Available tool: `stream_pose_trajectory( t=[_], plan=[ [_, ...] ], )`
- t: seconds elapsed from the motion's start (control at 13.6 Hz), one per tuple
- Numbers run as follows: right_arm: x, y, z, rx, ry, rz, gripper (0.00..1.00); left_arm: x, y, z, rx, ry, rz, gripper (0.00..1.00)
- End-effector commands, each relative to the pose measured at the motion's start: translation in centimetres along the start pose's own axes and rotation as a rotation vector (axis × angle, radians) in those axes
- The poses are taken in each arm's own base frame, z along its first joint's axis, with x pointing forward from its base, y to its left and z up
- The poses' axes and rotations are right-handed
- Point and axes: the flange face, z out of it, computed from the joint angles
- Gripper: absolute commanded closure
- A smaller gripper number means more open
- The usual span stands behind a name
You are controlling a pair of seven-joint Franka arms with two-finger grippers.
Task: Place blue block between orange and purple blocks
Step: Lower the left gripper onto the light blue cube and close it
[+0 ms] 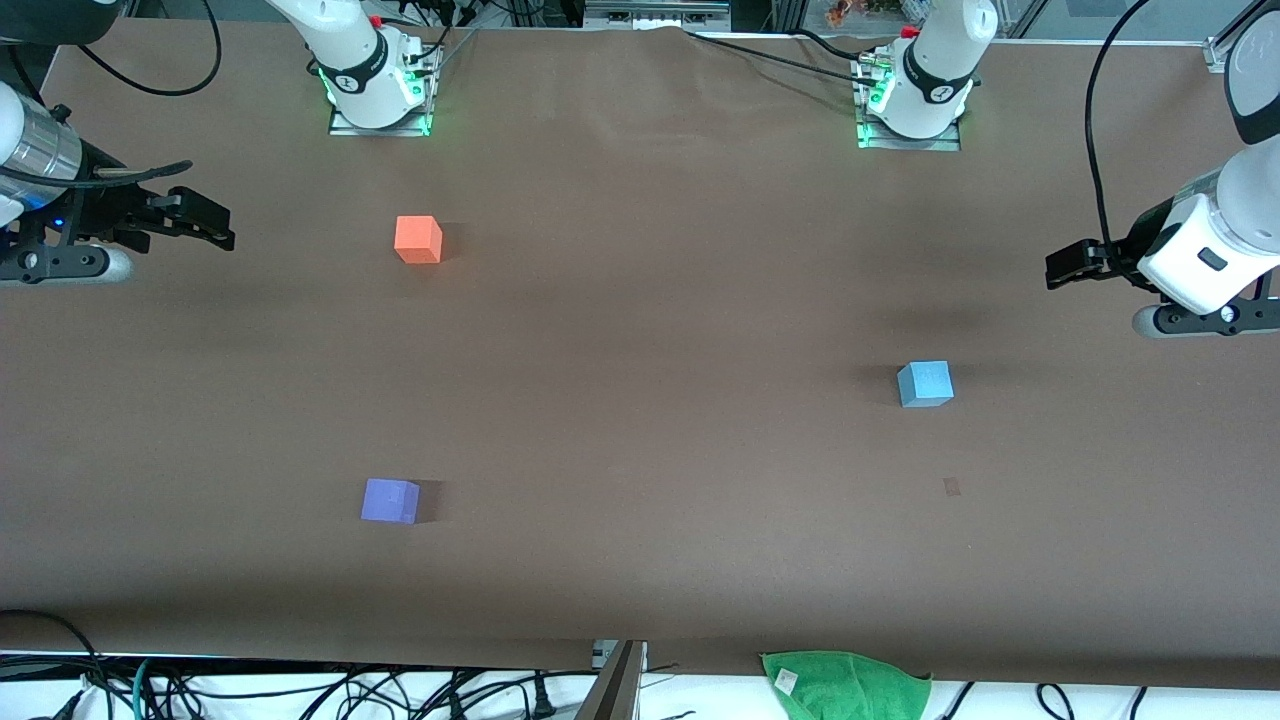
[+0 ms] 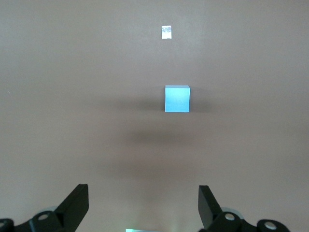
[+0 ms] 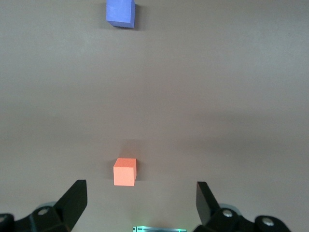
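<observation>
My left gripper is to grab the blue block (image 1: 925, 384) next, and it needs to take the block by two opposite sides.
The blue block (image 1: 925, 384) sits on the brown table toward the left arm's end; it also shows in the left wrist view (image 2: 177, 98). The orange block (image 1: 418, 239) sits toward the right arm's end, and the purple block (image 1: 390, 501) lies nearer to the front camera than it. Both show in the right wrist view, orange (image 3: 125, 171) and purple (image 3: 120, 13). My left gripper (image 1: 1068, 268) is open and empty, up in the air at the left arm's end of the table; the left wrist view (image 2: 143, 203) shows it too. My right gripper (image 1: 205, 222) is open and empty at the right arm's end; the right wrist view (image 3: 141, 200) shows it too.
A green cloth (image 1: 845, 684) lies off the table's near edge. A small pale mark (image 1: 951, 487) is on the table nearer to the front camera than the blue block. Cables run along the near edge and by the arm bases (image 1: 378, 95).
</observation>
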Motion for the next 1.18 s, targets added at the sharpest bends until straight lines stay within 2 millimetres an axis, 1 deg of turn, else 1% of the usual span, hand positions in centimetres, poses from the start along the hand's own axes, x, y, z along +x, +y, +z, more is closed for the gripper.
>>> stream_pose_trajectory(
  t=[0.0,0.07,0.15,0.29,0.37,0.44,0.52,0.59,0.66,0.81,0.96,1.11],
  plan=[
    [-0.3,0.2,-0.3,0.008,-0.002,-0.003,0.01,2.7,0.6,3.6,0.026,-0.060,0.031,0.00],
    [-0.3,0.2,-0.3,0.008,-0.002,-0.003,0.01,4.0,1.0,5.8,0.025,-0.068,0.037,0.00],
    [-0.3,0.2,-0.3,0.008,-0.002,-0.003,0.01,5.4,1.4,8.4,0.022,-0.071,0.043,0.00],
    [-0.2,0.2,-0.2,0.008,-0.004,-0.003,0.01,8.2,2.0,13.2,0.005,-0.005,0.051,0.00],
    [-0.3,0.2,-0.2,0.008,-0.004,-0.003,0.00,8.9,2.4,15.3,-0.006,0.023,0.052,0.00],
    [-0.3,0.2,-0.3,0.008,-0.002,-0.003,0.01,9.0,3.2,17.2,-0.010,0.054,0.066,0.00],
    [-0.3,0.2,-0.2,0.008,-0.004,-0.003,0.01,8.9,3.8,19.6,-0.011,0.096,0.079,0.00],
    [-0.2,0.2,-0.2,0.008,-0.005,-0.003,0.01,8.5,4.9,21.8,-0.021,0.146,0.097,0.00],
    [-0.2,0.2,-0.2,0.008,-0.005,-0.003,0.01,8.1,5.5,23.4,-0.029,0.175,0.107,0.00],
    [-0.3,0.2,-0.2,0.008,-0.004,-0.003,0.01,7.0,5.6,26.6,-0.036,0.204,0.114,0.00],
    [-0.2,0.2,-0.2,0.008,-0.005,-0.003,0.01,6.4,6.2,29.2,0.007,0.233,0.185,0.00],
    [-0.3,0.2,-0.2,0.008,-0.004,-0.003,0.01,6.3,5.4,31.0,0.027,0.221,0.196,0.00]
  ],
)
